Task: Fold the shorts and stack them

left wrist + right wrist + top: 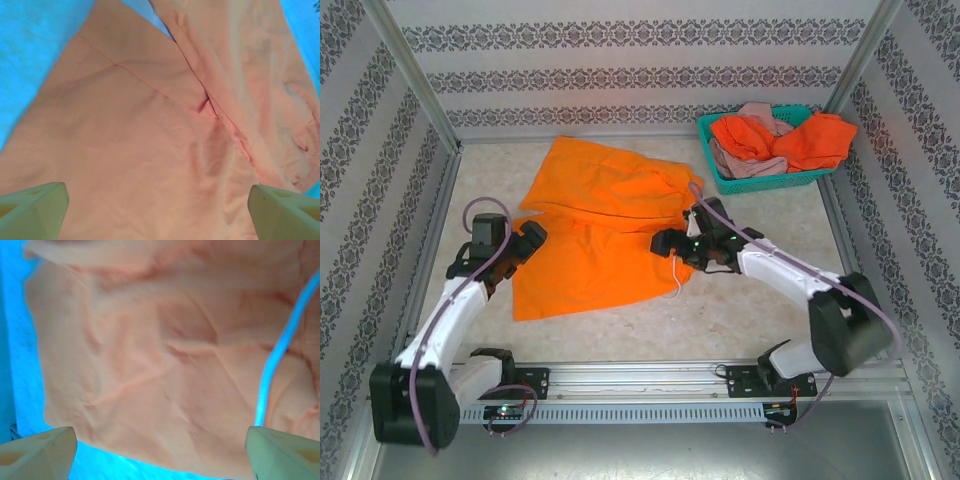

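My left gripper is to grab the orange shorts' near leg by its hem end (520, 304) next, opposite the waist of the shorts. It should fold that leg over the other leg.
A bright orange pair of shorts (600, 220) lies spread on the table, legs pointing to the left front and the waist to the right. My left gripper (532, 238) hovers at the cloth's left edge. In the left wrist view its fingers (35, 210) stand wide apart over the orange fabric (150, 140), open with nothing between them. My right gripper (660, 243) sits over the waist end, open, above the fabric (150, 375) and near its hem. A white drawstring (280, 350) runs past its right finger. More red-orange shorts (820, 140) and dusty pink shorts (745, 165) lie in the basket.
A teal plastic basket (712, 160) stands at the back right corner. Metal frame posts and patterned walls close in the table on three sides. Bare tabletop (750, 310) lies to the right front of the spread shorts.
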